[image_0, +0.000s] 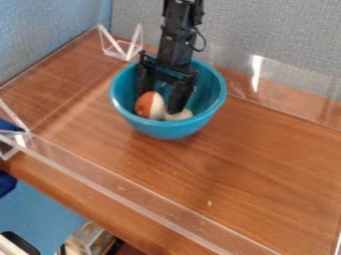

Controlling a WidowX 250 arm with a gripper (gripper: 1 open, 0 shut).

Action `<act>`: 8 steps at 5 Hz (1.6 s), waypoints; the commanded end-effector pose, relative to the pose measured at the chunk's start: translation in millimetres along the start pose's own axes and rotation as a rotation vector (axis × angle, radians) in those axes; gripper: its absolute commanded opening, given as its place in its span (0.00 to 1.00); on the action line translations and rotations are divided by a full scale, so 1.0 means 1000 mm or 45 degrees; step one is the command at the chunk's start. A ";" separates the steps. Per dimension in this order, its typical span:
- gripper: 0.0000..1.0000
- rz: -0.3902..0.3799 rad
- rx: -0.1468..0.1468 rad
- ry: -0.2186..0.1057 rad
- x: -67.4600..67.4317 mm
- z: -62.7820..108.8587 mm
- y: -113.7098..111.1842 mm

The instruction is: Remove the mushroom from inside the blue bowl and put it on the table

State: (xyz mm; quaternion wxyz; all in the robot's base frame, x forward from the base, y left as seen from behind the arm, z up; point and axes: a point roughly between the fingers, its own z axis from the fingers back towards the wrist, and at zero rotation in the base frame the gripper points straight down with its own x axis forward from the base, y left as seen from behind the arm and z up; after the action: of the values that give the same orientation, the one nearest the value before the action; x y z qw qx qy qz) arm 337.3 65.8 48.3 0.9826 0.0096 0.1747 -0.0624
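Note:
My gripper's fingers reach down around the mushroom (152, 104) inside the blue bowl, so I need to close them now, and they would catch the mushroom.
The blue bowl (147, 124) stands on the brown wooden table (200, 169), toward the back. Inside it lies the mushroom (152, 104), orange-red cap to the left, cream stem running right. My black gripper (166, 91) reaches down into the bowl from behind. Its jaws stand open, straddling the mushroom, one finger (144, 84) on the left and the other on the right. Whether the fingers touch the mushroom I cannot tell.
Low clear acrylic walls (120, 189) run along the table's front, left and back right edges. A clear triangular bracket (123, 43) stands at the back left corner. A blue wall rises behind the table.

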 end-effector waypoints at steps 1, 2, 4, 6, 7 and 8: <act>1.00 0.019 0.006 -0.045 0.001 0.014 0.010; 1.00 0.009 0.004 -0.041 0.000 0.017 0.010; 0.00 -0.005 0.002 -0.038 0.000 0.020 0.011; 0.00 -0.014 0.004 -0.062 -0.005 0.030 0.009; 0.00 -0.019 0.006 -0.075 -0.009 0.036 0.008; 0.00 -0.024 0.007 -0.088 -0.012 0.041 0.007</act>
State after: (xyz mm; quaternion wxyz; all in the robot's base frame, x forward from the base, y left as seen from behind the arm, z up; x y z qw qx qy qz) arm 337.7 66.3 62.2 0.9804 0.0008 0.1801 -0.0794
